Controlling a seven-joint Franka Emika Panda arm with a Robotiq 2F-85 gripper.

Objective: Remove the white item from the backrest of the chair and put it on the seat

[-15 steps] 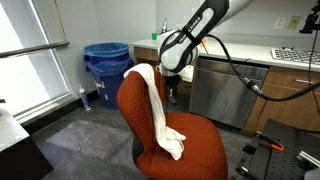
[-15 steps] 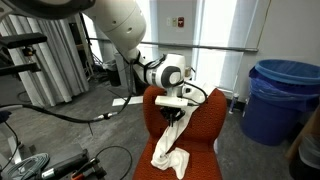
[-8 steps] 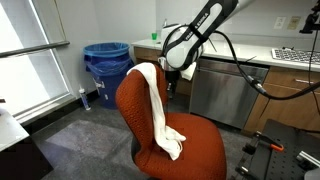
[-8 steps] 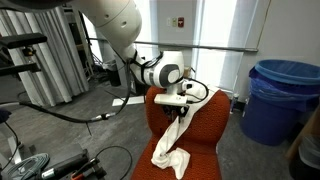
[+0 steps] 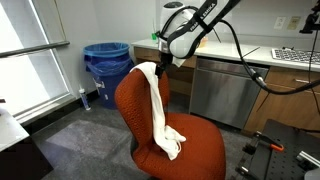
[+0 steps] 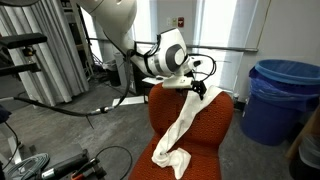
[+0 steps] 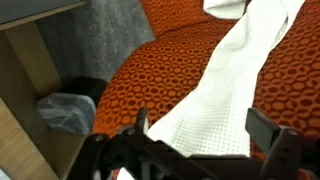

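Observation:
The robot's gripper should go about 6 cm outward and about 3 cm lower before it closes on the white item: the item lies flat between the wide-open fingers in the wrist view, and the fingers stop above the item.
The rust-orange chair stands mid-floor in both exterior views, with its backrest (image 5: 133, 105) upright and its seat (image 5: 200, 148) low in front. The white item (image 5: 158, 105) drapes from the top of the backrest down to a crumpled end on the seat (image 6: 168, 160). My gripper (image 5: 166, 64) hangs open just above the backrest's top edge, apart from the cloth. In the wrist view the white item (image 7: 225, 85) runs across the orange fabric (image 7: 150, 65) below my gripper (image 7: 205, 135), and the two fingers (image 7: 141, 124) stand wide on either side of it.
A blue bin (image 5: 106, 62) stands behind the chair by the window and shows again in an exterior view (image 6: 281, 95). A steel cabinet front (image 5: 225, 92) is close behind the arm. Black equipment (image 5: 285, 150) sits beside the seat, and a bagged bin (image 7: 68, 112) lies below.
The gripper has opened and lifted to the top of the backrest. The white item stays draped over the backrest and seat as before.

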